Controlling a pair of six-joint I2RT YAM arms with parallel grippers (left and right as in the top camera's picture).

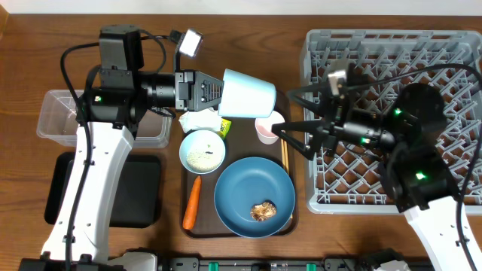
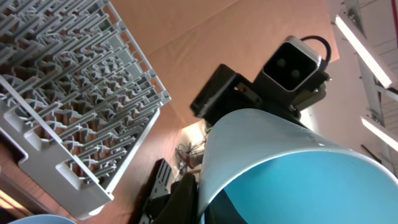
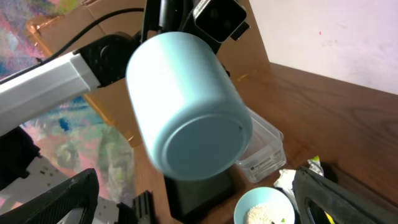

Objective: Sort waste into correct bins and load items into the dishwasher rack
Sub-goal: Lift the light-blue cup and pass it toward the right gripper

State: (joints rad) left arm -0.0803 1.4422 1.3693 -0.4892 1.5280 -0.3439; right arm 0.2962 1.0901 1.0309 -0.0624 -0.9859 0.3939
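My right gripper needs to move toward the cup's base before it closes on the light-blue cup. Its fingers don't reach the light-blue cup's base yet.
My left gripper [image 1: 220, 92] is shut on the light-blue cup [image 1: 248, 93], held on its side above the brown tray; the cup shows in part of the left wrist view [image 2: 292, 168] and of the right wrist view [image 3: 186, 124]. My right gripper [image 1: 290, 117] is open and empty, facing the cup. The pinkish-white cup [image 1: 266, 130] stands under it. The white bowl [image 1: 202, 150] holds rice. The blue plate [image 1: 254, 197] holds a brown scrap [image 1: 263, 212]. The carrot [image 1: 192, 202], crumpled paper with wrapper [image 1: 202, 120] and chopsticks [image 1: 285, 162] lie on the tray. The grey rack [image 1: 452, 56] is at the right.
The clear tub [image 1: 54, 120] and the black tray [image 1: 139, 192] lie at the left under my left arm. The brown serving tray [image 1: 188, 226] sits in the middle. My right arm reaches over the rack.
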